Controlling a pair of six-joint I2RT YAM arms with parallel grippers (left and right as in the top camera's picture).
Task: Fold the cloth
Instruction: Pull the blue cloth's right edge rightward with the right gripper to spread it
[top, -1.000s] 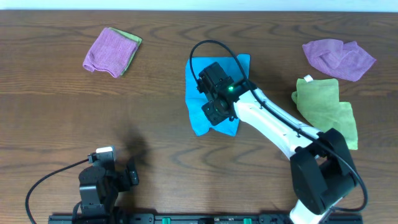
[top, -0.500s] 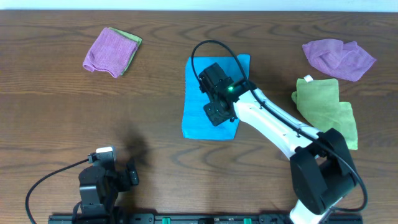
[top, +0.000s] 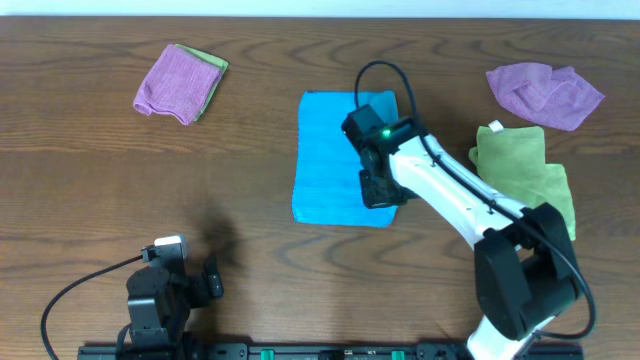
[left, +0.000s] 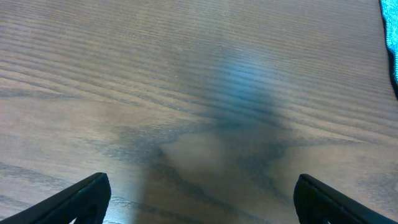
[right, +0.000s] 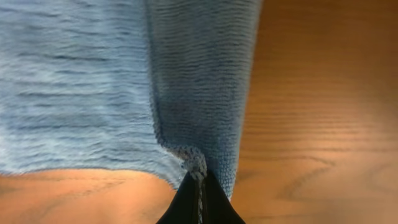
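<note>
My right gripper holds the cloth's corner and should pull it about 7 cm to the right first, then let go. The corner's edge is folded over the blue cloth (top: 330, 155), so the corner would drop short onto it if I opened now.
The blue cloth (top: 330, 155) lies spread out in the middle of the wooden table. My right gripper (top: 381, 196) is shut on the cloth's near right corner, at the cloth's right edge. In the right wrist view the fingers (right: 199, 202) pinch a fold of the blue cloth (right: 124, 81), and the pinched edge is lifted over the rest. My left gripper (left: 199, 202) is open and empty over bare wood, parked near the table's front left (top: 165, 285). A sliver of the blue cloth shows at the right edge of the left wrist view (left: 393, 31).
A purple cloth on a green one (top: 178, 82) lies folded at the back left. A crumpled purple cloth (top: 545, 92) and a green cloth (top: 525, 180) lie at the right. A black cable (top: 385, 80) loops above the right arm.
My right gripper moved right and toward the front with the cloth's corner. The cloth's near edge went from uneven to straight. The left arm did not move.
</note>
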